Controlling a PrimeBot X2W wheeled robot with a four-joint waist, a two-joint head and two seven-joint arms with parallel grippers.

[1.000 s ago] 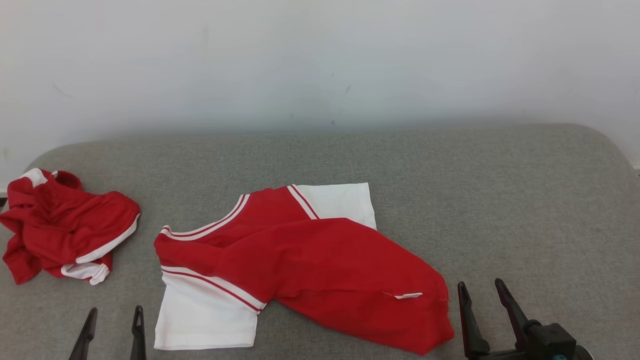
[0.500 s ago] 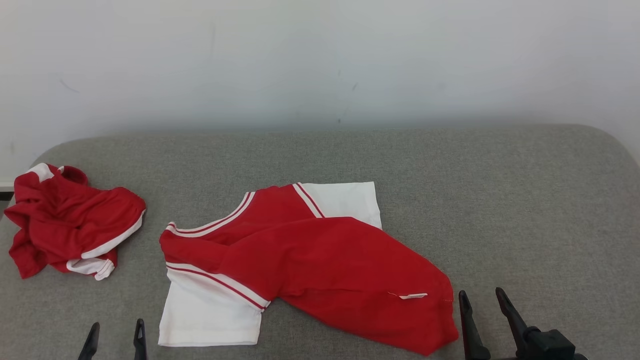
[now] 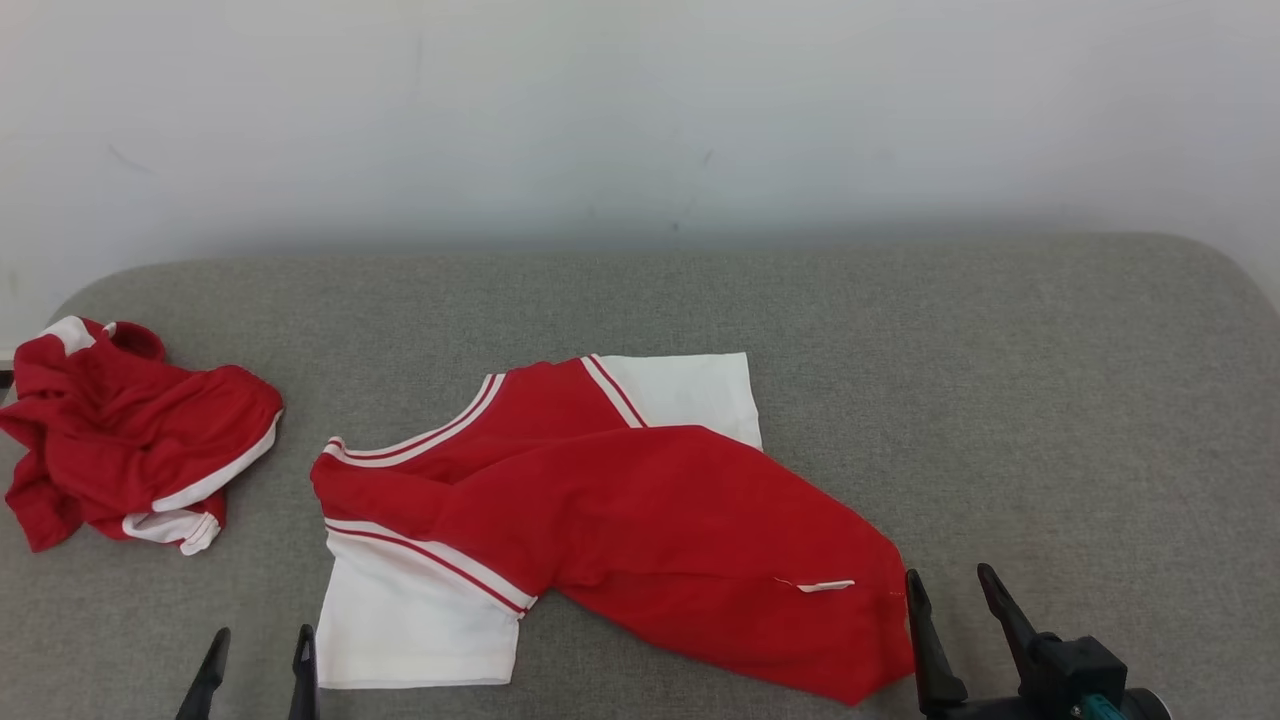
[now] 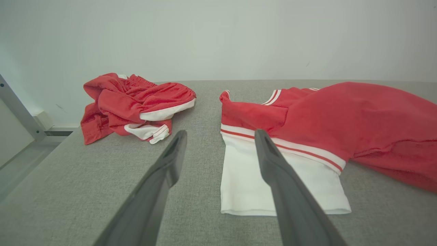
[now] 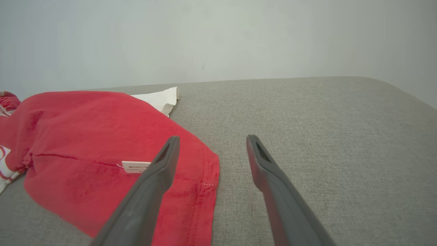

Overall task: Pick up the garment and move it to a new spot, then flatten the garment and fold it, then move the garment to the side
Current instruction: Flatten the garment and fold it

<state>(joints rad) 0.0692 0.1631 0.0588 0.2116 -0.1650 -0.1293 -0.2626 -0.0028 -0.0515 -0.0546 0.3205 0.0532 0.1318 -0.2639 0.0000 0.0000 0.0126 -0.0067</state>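
Observation:
The garment's red panel lies loose across the surface. The garment needs to be grabbed next by its hem edge at the side seam with my right gripper.
A red garment with white sleeves and striped trim lies partly folded over itself on the grey padded surface. In the left wrist view the garment has one white sleeve spread flat in front. My left gripper is open just left of that sleeve, its right finger over the sleeve's edge in its own view. My right gripper is open beside the garment's lower right hem. In the right wrist view the gripper has its left finger over the red hem near a small white label.
A second red and white garment lies crumpled at the surface's far left, also seen from the left wrist. A pale wall rises behind. A metal frame bar stands off the left edge. The surface's right third is bare.
The head view has shifted a little. Against the garment, my left gripper has moved right toward the white sleeve and my right gripper slightly left toward the hem. Both stay open.

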